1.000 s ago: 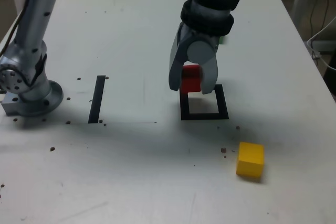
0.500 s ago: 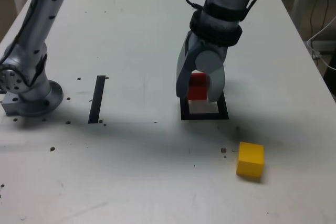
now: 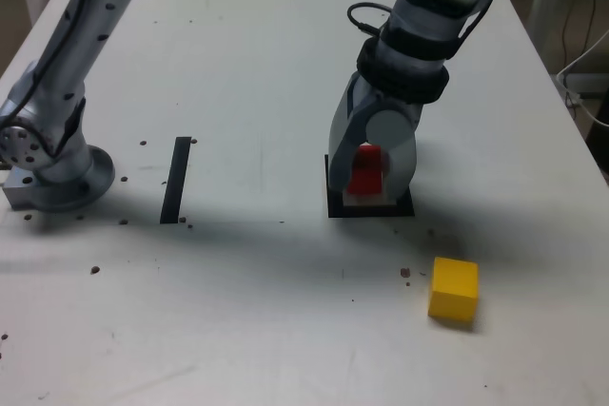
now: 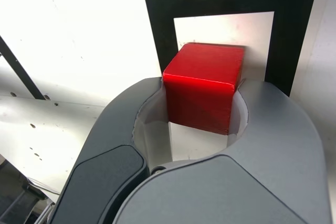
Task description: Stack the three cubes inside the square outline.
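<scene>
The red cube's base sits low inside the black square outline (image 3: 335,206), so it is time for my gripper to open.
My gripper (image 3: 371,178) is shut on the red cube (image 3: 365,170), holding it low over the white centre of the black square outline (image 3: 335,206). In the wrist view the red cube (image 4: 203,85) sits clamped between the two grey jaws, with the square outline (image 4: 160,30) right beneath it. I cannot tell whether the cube touches the table. The yellow cube (image 3: 453,288) lies apart on the table, nearer the front at the exterior view's right. The green cube is hidden.
A straight black line strip (image 3: 177,179) lies on the white table (image 3: 238,311) at the exterior view's left, also seen as the strip (image 4: 18,72) in the wrist view. The arm's grey base (image 3: 52,173) stands at the far left. Small dark specks dot the table.
The gripper has carried the red cube down and slightly toward the exterior view's right, from above the outline's far edge to low over its centre. The yellow cube has not moved.
</scene>
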{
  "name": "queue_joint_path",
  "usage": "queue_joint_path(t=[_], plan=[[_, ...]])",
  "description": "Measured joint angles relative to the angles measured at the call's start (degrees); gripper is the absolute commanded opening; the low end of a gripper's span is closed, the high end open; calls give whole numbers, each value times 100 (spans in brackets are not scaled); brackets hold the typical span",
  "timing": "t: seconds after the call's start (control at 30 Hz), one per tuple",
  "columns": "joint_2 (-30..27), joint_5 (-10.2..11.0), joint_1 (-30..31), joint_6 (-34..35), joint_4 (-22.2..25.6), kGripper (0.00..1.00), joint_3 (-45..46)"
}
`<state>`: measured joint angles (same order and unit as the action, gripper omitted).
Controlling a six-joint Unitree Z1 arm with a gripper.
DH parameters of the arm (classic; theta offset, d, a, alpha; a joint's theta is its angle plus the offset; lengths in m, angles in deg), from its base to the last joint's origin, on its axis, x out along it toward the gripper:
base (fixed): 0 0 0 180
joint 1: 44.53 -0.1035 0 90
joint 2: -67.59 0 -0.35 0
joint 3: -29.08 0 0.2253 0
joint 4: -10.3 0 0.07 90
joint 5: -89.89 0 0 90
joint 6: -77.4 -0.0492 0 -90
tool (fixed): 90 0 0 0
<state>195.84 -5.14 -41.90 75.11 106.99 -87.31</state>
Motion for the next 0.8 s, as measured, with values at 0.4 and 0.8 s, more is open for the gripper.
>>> queue_joint_path(t=[0.4,0.8], plan=[[42,53,-33,-98,-86,82,24],[-57,205,-41,-139,-116,99,138]])
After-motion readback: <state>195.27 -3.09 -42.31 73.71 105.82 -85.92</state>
